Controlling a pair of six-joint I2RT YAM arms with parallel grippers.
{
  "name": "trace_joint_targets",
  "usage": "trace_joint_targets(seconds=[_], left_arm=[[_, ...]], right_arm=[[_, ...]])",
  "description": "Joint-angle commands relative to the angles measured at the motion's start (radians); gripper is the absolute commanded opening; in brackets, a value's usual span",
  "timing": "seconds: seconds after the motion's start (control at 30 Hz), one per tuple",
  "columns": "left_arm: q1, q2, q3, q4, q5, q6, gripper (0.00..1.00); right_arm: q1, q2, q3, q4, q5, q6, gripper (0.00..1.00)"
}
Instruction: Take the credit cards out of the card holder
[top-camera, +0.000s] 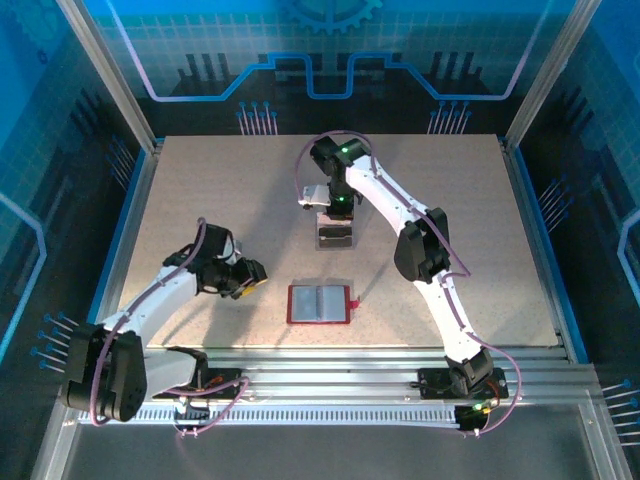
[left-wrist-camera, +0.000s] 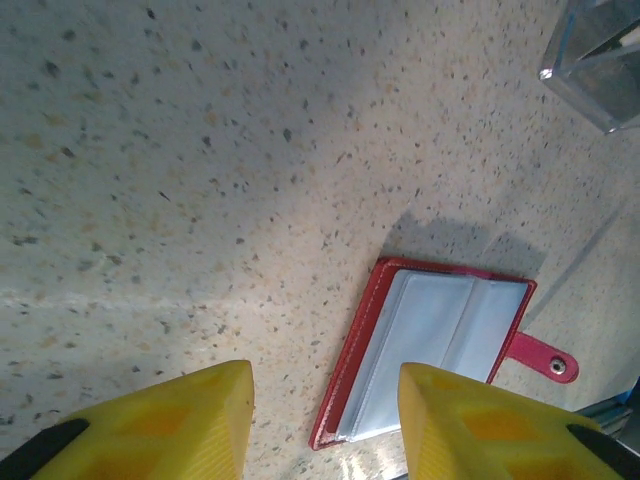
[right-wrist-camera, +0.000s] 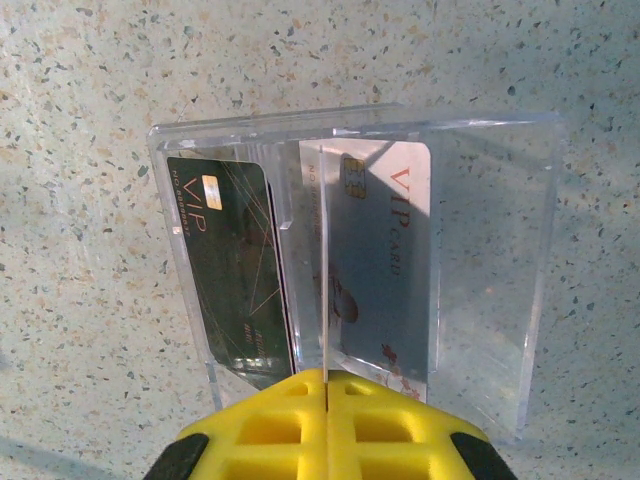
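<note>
The credit card (right-wrist-camera: 325, 250) is hanging edge-on between the sides of the clear box, over the grey card's section, so it would come to rest inside and the right gripper should open.
The dark-red card holder (top-camera: 320, 304) (left-wrist-camera: 440, 335) lies open and flat on the table, its pale grey pockets facing up and its tab (left-wrist-camera: 545, 360) sticking out. My left gripper (top-camera: 250, 283) (left-wrist-camera: 325, 400) hovers open just left of it, with nothing between its fingers. My right gripper (top-camera: 338, 212) (right-wrist-camera: 327, 378) is shut on a thin credit card (right-wrist-camera: 325, 250), seen edge-on over a clear box (top-camera: 335, 236) (right-wrist-camera: 490, 260). Inside the box stand a black card (right-wrist-camera: 230, 270) and a grey card (right-wrist-camera: 385, 260).
The clear box stands behind the holder near the table's middle; one of its corners (left-wrist-camera: 600, 60) shows in the left wrist view. Aluminium rails (top-camera: 330, 365) run along the near edge. A blue frame (top-camera: 125, 215) borders the table.
</note>
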Motion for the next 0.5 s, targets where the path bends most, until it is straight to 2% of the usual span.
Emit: trace_joint_targets(seconds=[0.0, 0.3, 0.47], left_arm=[[0.04, -0.004, 0.03, -0.036, 0.057, 0.055, 0.43], [0.058, 0.012, 0.027, -0.015, 0.09, 0.054, 0.43], [0.06, 0.021, 0.023, -0.006, 0.098, 0.054, 0.43]], right_arm=[[-0.006, 0.029, 0.018, 0.002, 0.0, 0.002, 0.03], [-0.002, 0.03, 0.018, 0.016, 0.013, 0.002, 0.15], [-0.002, 0.025, 0.018, 0.017, 0.019, 0.008, 0.16]])
